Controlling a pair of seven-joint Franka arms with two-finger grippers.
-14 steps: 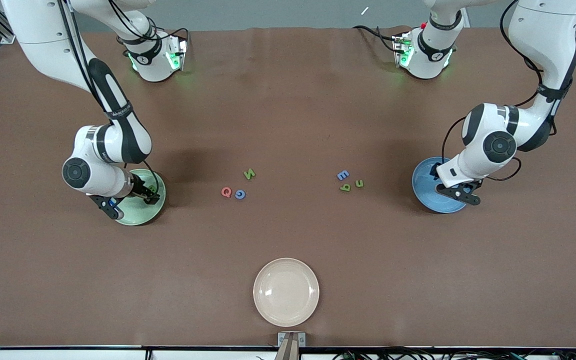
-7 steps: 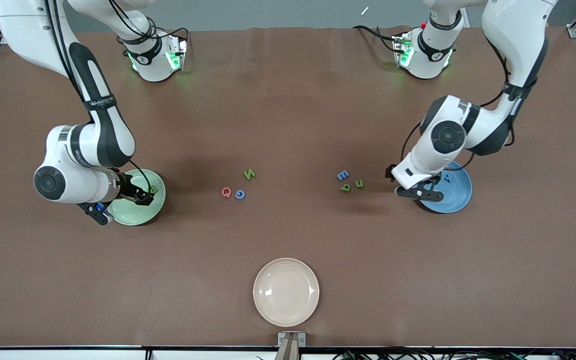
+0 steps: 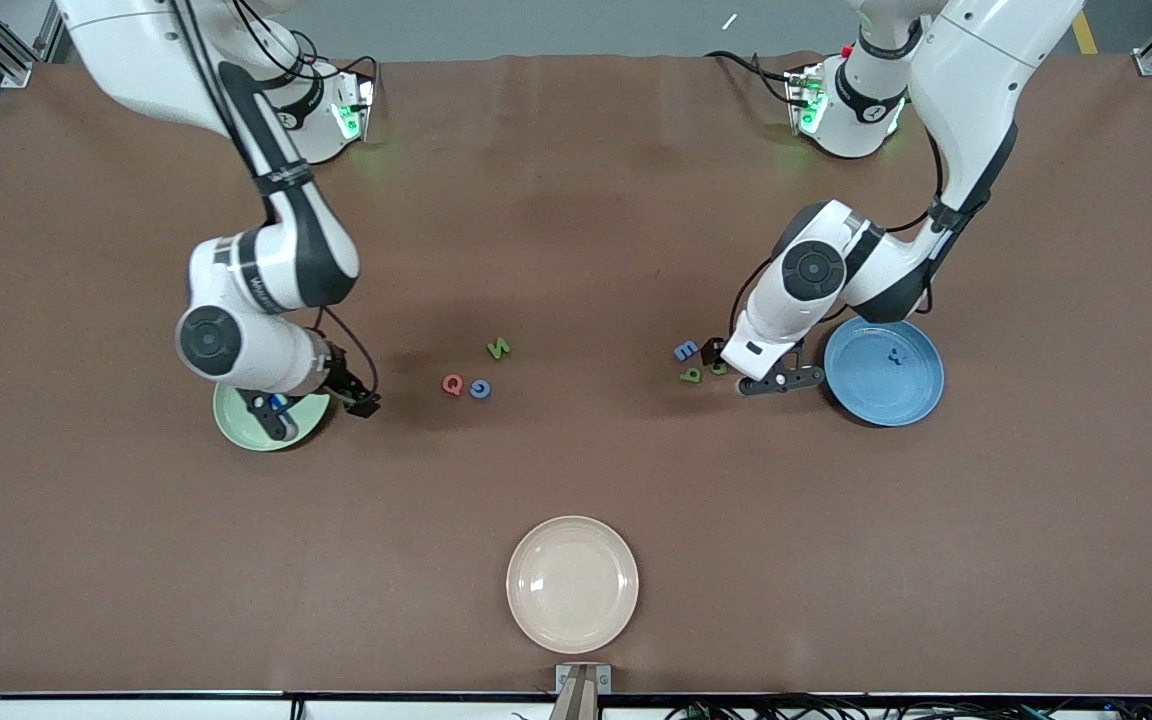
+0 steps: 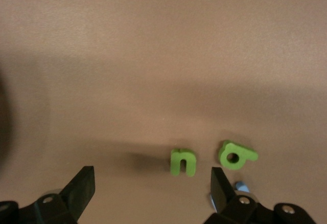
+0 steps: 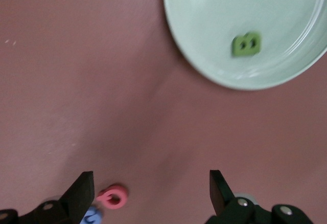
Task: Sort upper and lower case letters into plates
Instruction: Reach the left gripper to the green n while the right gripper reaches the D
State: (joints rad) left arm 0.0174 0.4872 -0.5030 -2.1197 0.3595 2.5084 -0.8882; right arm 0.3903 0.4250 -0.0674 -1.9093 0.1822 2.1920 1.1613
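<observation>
My open left gripper must first lower about 3 cm and move about 3 cm toward the green n (image 4: 183, 156) to the right, then close on it.
The pale green plate (image 3: 236, 425) lies toward the right arm's end, and a green B (image 5: 246, 44) rests in it (image 5: 204, 24). My right gripper (image 3: 316, 405) hangs open and empty (image 5: 149, 183) just off that plate's rim, on the side of the red Q (image 3: 452, 384) (image 5: 113, 197), blue G (image 3: 479, 388) (image 5: 92, 216) and green N (image 3: 499, 348). The blue plate (image 3: 883, 400) holds a blue x (image 3: 896, 355). My left gripper (image 3: 758, 368) is open (image 4: 150, 183) low over the green n (image 4: 183, 161), beside the green q (image 3: 690, 375) (image 4: 236, 154) and blue e (image 3: 685, 350).
A cream-white plate (image 3: 572, 584) sits near the table's front edge, midway between the arms. The two robot bases (image 3: 316, 110) (image 3: 846, 110) stand at the back edge. Brown table stretches between the letter groups.
Both arms swung inward off their plates toward the letter groups. The green B stays in the pale green plate and the blue x in the blue plate.
</observation>
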